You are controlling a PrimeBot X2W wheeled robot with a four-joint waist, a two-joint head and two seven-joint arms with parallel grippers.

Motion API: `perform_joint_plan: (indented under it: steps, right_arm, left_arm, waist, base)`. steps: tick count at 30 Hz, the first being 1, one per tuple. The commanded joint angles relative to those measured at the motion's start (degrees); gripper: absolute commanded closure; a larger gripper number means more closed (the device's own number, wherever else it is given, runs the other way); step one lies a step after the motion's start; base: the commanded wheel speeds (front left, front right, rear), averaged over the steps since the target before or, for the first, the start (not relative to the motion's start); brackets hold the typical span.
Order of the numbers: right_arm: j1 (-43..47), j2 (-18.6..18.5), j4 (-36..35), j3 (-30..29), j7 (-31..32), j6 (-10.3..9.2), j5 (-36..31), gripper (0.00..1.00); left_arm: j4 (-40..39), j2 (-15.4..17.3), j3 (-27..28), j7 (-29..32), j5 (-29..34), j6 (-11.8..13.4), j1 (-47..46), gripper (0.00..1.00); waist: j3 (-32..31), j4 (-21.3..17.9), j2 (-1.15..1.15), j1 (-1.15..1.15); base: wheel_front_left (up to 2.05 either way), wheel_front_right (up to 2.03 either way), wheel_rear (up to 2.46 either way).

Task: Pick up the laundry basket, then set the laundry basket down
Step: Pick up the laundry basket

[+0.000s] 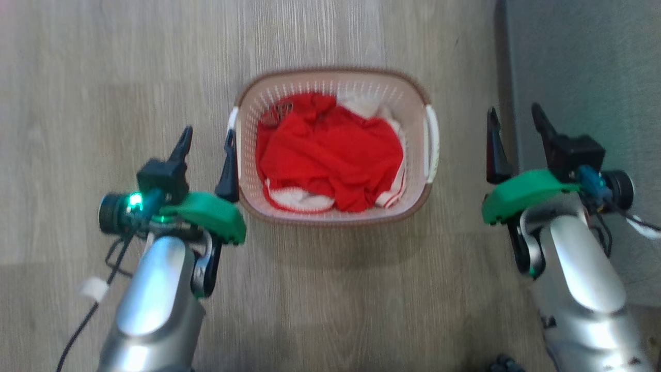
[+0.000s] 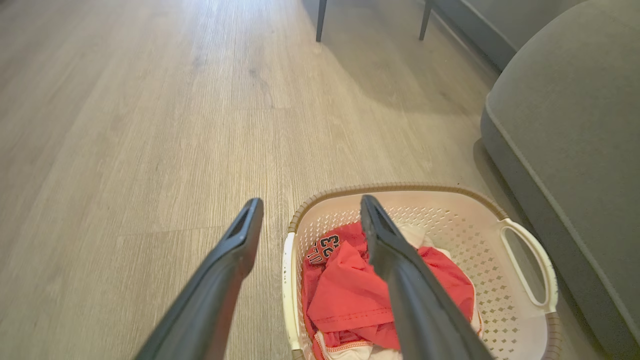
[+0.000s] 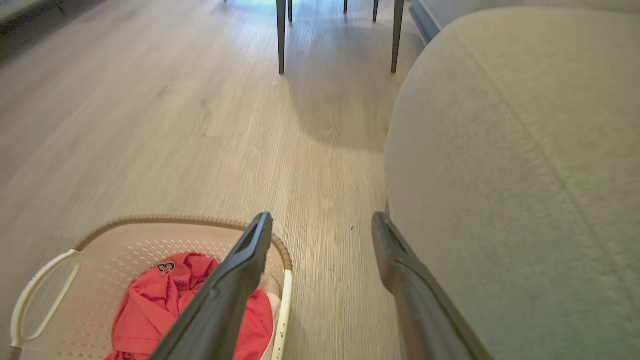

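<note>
My left gripper grabs the laundry basket by its narrow white handle next, since the laundry basket's body is far wider than my open fingers.
The laundry basket stands on the wooden floor straight ahead, cream and perforated with a brown rim, and it holds red and white clothes. My left gripper is open beside the basket's left handle, its inner finger close to the rim. In the left wrist view the left gripper has one finger over the laundry basket and one outside it. My right gripper is open, a little to the right of the right handle. The right gripper holds nothing beside the laundry basket.
A grey sofa runs along the right side, close to my right arm; the sofa bulks large in the right wrist view. Dark furniture legs stand farther off on the floor. Bare wood floor lies to the left.
</note>
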Motion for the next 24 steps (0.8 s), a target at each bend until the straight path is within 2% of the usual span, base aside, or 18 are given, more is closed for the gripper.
perform_joint_plan:
  steps: [1, 12, 24]
  right_arm:
    - [-1.89, -0.23, -0.06, 1.68, -0.69, -0.09, -0.52, 0.0]
    - [-11.29, -0.23, 9.51, 3.66, -0.69, -0.09, -0.05, 0.0]
    - [-14.93, -0.23, 11.88, 4.79, -0.69, -0.09, 1.05, 0.0]
  left_arm:
    - [-0.19, 0.64, 0.95, -0.54, -0.43, -0.09, -2.28, 0.0]
    - [9.4, 0.64, -2.64, -0.54, -1.81, -1.03, -12.32, 0.0]
    - [19.26, 0.64, -3.7, -0.54, -2.61, 0.05, -20.56, 0.0]
  waist:
    - [6.54, 0.55, 0.0, -0.02]
    - [16.75, 1.56, 0.0, -0.02]
    - [23.82, 1.99, 0.0, -0.02]
  base:
    - [0.0, 0.0, 0.0]
    - [0.0, 0.0, 0.0]
    - [0.0, 0.0, 0.0]
